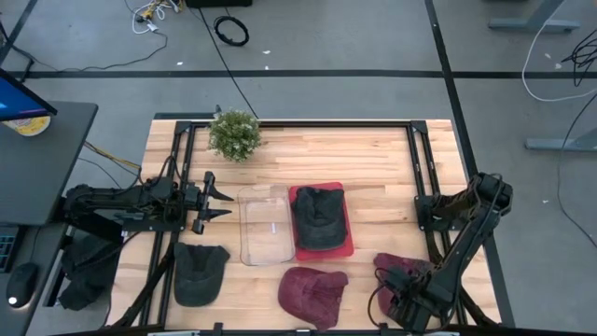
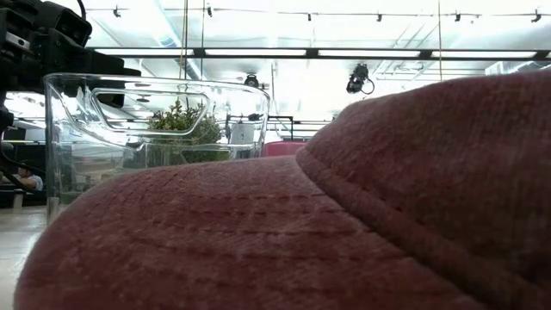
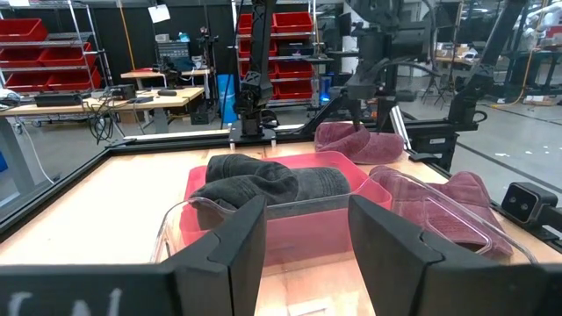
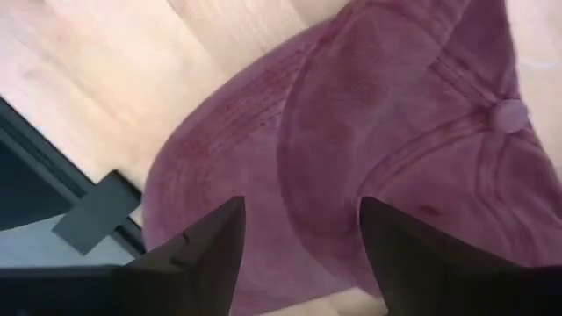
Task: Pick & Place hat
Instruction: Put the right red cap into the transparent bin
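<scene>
My right gripper is to put the maroon hat in the clear container, so it needs to grab the hat next where its brim meets the top (image 4: 299, 193).
A maroon hat (image 1: 399, 268) lies on the table at the near right, and fills the right wrist view (image 4: 395, 132). My right gripper (image 1: 403, 297) (image 4: 299, 254) is open just over it, pointing down, one finger on each side of the line where brim meets crown. A second maroon hat (image 1: 312, 294) lies at the near middle, close before the low camera (image 2: 344, 224). A dark hat (image 1: 319, 217) lies in a red tray (image 1: 347, 245). Another dark hat (image 1: 199, 273) lies at the near left. My left gripper (image 1: 220, 201) (image 3: 307, 237) is open and empty, level, left of a clear container (image 1: 264, 224).
A small potted plant (image 1: 234, 133) stands at the far left of the table. The clear container (image 3: 421, 206) stands between my left gripper and the red tray (image 3: 299, 224). Black frame rails (image 1: 410, 149) run along the table's edges. Bare wood lies at the far middle.
</scene>
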Action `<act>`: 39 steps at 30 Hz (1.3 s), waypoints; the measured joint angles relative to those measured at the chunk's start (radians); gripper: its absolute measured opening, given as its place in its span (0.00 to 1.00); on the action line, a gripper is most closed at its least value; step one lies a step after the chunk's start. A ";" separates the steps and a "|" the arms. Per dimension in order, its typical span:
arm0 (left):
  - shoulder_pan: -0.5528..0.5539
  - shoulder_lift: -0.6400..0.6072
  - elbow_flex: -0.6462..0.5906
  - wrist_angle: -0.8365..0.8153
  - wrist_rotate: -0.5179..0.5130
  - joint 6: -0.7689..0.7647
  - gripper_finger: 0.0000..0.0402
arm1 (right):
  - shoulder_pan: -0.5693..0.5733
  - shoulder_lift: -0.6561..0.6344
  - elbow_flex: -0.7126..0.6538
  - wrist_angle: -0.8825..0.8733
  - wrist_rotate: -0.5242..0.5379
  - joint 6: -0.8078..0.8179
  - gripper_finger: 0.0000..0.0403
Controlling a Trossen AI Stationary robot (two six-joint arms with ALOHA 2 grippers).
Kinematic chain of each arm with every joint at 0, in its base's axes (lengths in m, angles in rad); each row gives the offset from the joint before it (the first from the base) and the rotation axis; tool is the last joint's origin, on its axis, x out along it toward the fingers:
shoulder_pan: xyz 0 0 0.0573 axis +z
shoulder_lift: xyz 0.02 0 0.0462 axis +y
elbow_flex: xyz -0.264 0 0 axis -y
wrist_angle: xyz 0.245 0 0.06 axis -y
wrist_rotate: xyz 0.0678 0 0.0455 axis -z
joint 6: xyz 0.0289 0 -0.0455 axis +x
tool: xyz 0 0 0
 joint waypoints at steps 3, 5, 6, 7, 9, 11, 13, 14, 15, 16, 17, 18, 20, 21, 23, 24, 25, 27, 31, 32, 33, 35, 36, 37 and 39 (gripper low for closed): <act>0.000 0.000 0.000 0.000 0.000 0.000 0.42 | 0.001 0.000 -0.042 0.048 -0.001 0.011 0.56; 0.000 0.000 0.000 0.000 0.000 0.000 0.42 | 0.000 -0.001 -0.056 0.081 0.000 0.006 0.56; 0.000 0.000 0.000 0.000 0.000 0.000 0.42 | 0.000 -0.001 -0.059 0.086 0.001 0.006 0.56; 0.000 0.000 0.000 0.000 0.000 0.000 0.42 | 0.000 -0.001 -0.059 0.089 0.000 0.006 0.56; 0.000 0.000 0.000 0.000 0.000 0.000 0.42 | 0.000 -0.001 -0.058 0.095 0.000 0.004 0.56; 0.000 0.000 0.000 0.000 0.000 0.000 0.42 | 0.000 -0.005 -0.055 0.095 0.000 0.002 0.56; 0.000 0.000 0.000 0.000 0.000 0.000 0.42 | 0.000 -0.015 -0.052 0.094 0.000 -0.001 0.55; 0.000 0.000 0.000 0.000 0.000 0.000 0.42 | 0.000 -0.023 -0.051 0.094 0.000 -0.001 0.55; 0.000 0.000 0.000 0.000 0.000 0.000 0.42 | 0.000 -0.033 -0.051 0.094 0.000 -0.001 0.55; 0.000 0.000 0.000 0.000 0.000 0.000 0.42 | 0.000 -0.044 -0.051 0.093 0.006 -0.001 0.55; 0.000 0.000 0.000 0.000 0.000 0.000 0.42 | 0.000 -0.055 -0.051 0.090 0.016 0.000 0.55; 0.000 0.000 0.000 0.000 0.000 0.000 0.42 | 0.000 -0.067 -0.051 0.083 0.029 0.003 0.55; 0.000 0.000 0.000 0.000 0.000 0.000 0.42 | 0.000 -0.090 -0.050 0.057 0.043 0.012 0.55; 0.000 0.000 0.000 0.000 0.000 0.000 0.42 | 0.000 -0.099 -0.049 0.037 0.044 0.019 0.55; 0.000 0.000 0.000 0.000 0.000 0.000 0.42 | 0.000 -0.110 -0.049 -0.005 0.045 0.029 0.55; 0.000 0.000 0.000 0.000 0.000 0.000 0.42 | 0.000 -0.112 -0.049 -0.018 0.045 0.028 0.55; 0.000 0.000 0.000 0.000 0.000 0.000 0.42 | 0.000 -0.113 -0.049 -0.028 0.045 0.021 0.55; 0.000 0.000 0.000 0.000 0.000 0.000 0.42 | 0.000 -0.113 -0.049 -0.030 0.046 0.004 0.55; 0.000 0.000 0.000 0.000 0.000 0.000 0.42 | 0.000 -0.114 -0.085 0.064 0.045 -0.005 0.55; 0.000 0.000 0.000 0.000 0.000 0.000 0.42 | 0.000 -0.114 -0.100 0.095 0.045 -0.004 0.55; 0.000 0.000 0.000 0.000 0.000 0.000 0.42 | 0.000 -0.114 -0.119 0.124 0.045 0.000 0.55; 0.000 0.000 0.000 0.000 0.000 0.000 0.42 | 0.000 -0.112 -0.162 0.183 0.044 0.009 0.55; 0.000 0.000 0.000 0.000 0.000 0.000 0.42 | 0.001 -0.111 -0.185 0.213 0.043 0.012 0.55; 0.000 0.000 0.000 0.000 0.000 0.000 0.42 | 0.001 -0.110 -0.204 0.240 0.043 0.012 0.55; 0.000 0.000 0.000 0.000 0.000 0.000 0.42 | 0.001 -0.114 -0.232 0.287 0.045 0.014 0.55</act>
